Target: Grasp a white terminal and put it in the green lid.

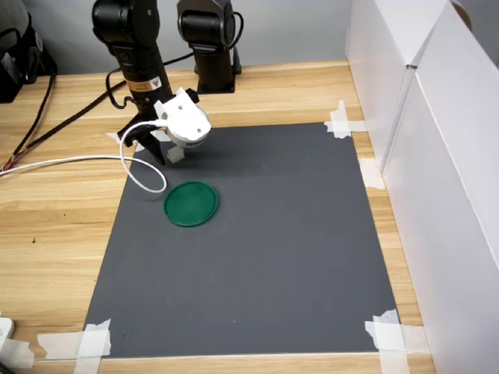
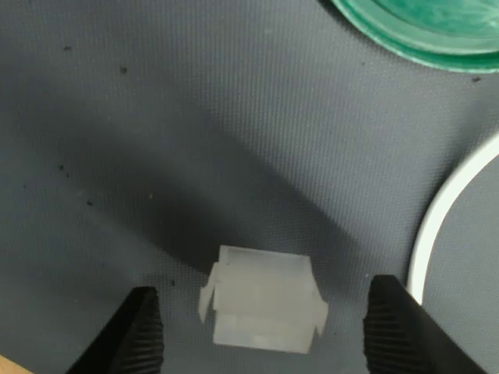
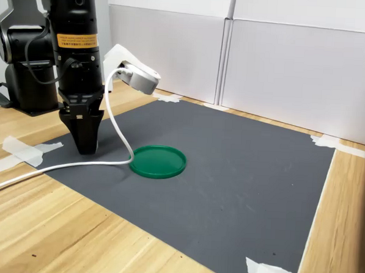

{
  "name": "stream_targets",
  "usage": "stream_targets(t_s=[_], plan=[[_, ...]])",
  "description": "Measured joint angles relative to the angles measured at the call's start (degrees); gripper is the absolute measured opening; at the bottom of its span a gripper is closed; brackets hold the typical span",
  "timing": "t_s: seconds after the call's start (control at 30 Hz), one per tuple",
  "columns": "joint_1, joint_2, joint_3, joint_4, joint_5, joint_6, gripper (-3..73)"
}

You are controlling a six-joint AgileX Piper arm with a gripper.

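Note:
The white terminal (image 2: 261,300) needs to go in the green lid (image 2: 437,23). My gripper needs to grab the terminal by its sides with the tabs next.
In the wrist view the white terminal (image 2: 261,300) lies on the dark grey mat, a small ridged block with side tabs. My gripper (image 2: 265,331) is open and low over it, one black fingertip (image 2: 144,327) on each side with a gap to the block. The green lid (image 1: 191,203) rests flat on the mat a short way from the gripper (image 1: 162,153), nearer the first exterior view's bottom. In the second exterior view the gripper (image 3: 87,145) points straight down at the mat left of the lid (image 3: 158,161), and the terminal is hidden behind the fingers.
A white cable (image 1: 78,161) loops from the wrist camera across the mat (image 1: 273,249) and off the first exterior view's left. Tape (image 1: 341,123) holds the mat's corners to the wooden table. White panels (image 1: 437,156) stand along the first exterior view's right.

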Motion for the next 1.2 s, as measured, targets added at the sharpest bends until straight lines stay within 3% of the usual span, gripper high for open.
stream_targets(t_s=[0.43, 0.8, 1.03, 1.2], plan=[[0.0, 0.0, 0.0, 1.5, -0.7, 0.1, 58.0], [0.0, 0.1, 0.0, 1.5, -0.9, 2.2, 46.7], [0.0, 0.4, 0.0, 1.7, -0.8, 3.1, 31.9], [0.0, 0.6, -0.2, 1.9, -0.6, 3.1, 31.6]])
